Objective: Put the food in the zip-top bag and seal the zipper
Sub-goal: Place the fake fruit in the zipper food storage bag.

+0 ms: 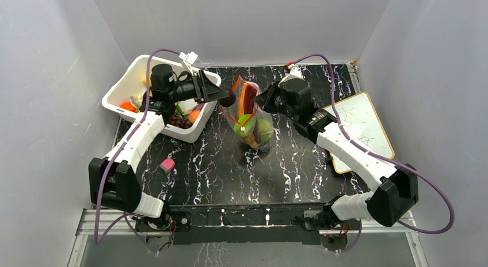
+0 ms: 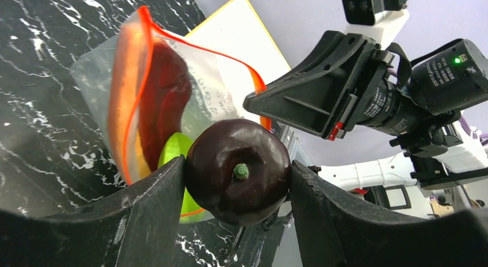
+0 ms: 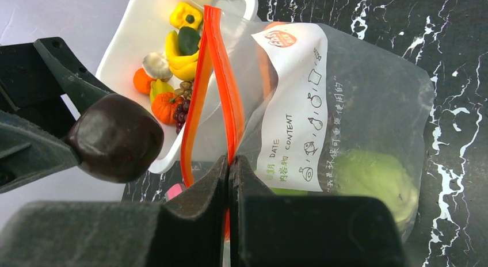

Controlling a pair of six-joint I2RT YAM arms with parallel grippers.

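Note:
The plum hangs outside the red-orange zipper, so the left gripper should first move the plum about 5 cm down and about 4 cm to the right, into the bag's opening. The plum would fall beside the bag if the gripper opened now.
The clear zip-top bag stands upright at mid-table with its mouth open. My right gripper is shut on one lip of the red-orange zipper and holds it up. Inside the bag lie a pale-green cabbage, a lime-green piece and red and orange food. My left gripper is shut on a dark purple-red plum, stem end toward its camera. It hangs just left of the bag's mouth, level with the zipper.
A white bin at the back left holds more food: a yellow pepper, an orange pumpkin and grapes. A pink piece lies on the black marbled table. A whiteboard lies at the right.

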